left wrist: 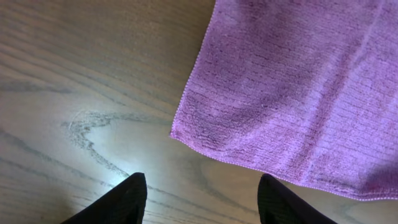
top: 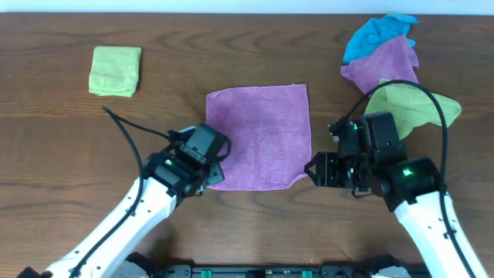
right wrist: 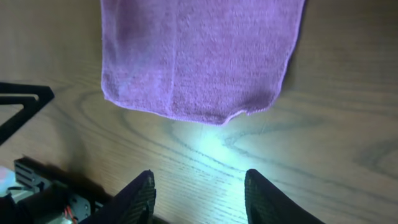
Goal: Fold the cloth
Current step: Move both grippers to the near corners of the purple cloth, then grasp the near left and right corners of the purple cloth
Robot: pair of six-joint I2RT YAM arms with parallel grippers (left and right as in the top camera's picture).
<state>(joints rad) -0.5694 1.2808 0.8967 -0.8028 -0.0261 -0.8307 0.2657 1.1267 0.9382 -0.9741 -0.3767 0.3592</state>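
My left gripper grabs the lilac cloth by its near corner (top: 212, 186) (left wrist: 180, 133) next, to fold the cloth's near edge over its far edge.
The lilac cloth (top: 258, 137) lies flat on the wooden table, a rough square in the middle. My left gripper (top: 214, 171) sits at its near left corner, and in the left wrist view this gripper (left wrist: 202, 182) is open over bare wood, just short of the cloth's (left wrist: 292, 93) corner. My right gripper (top: 312, 170) is beside the near right corner. Seen from the right wrist, it (right wrist: 199, 177) is open with only table between the fingers, and the cloth (right wrist: 199, 56) lies a little ahead of them.
A folded lime-green cloth (top: 116, 71) lies at the back left. At the back right is a heap of a blue cloth (top: 378, 35), a second purple cloth (top: 386, 66) and a lime-green cloth (top: 413, 108), right behind the right arm. A black rail (top: 262, 270) runs along the front edge.
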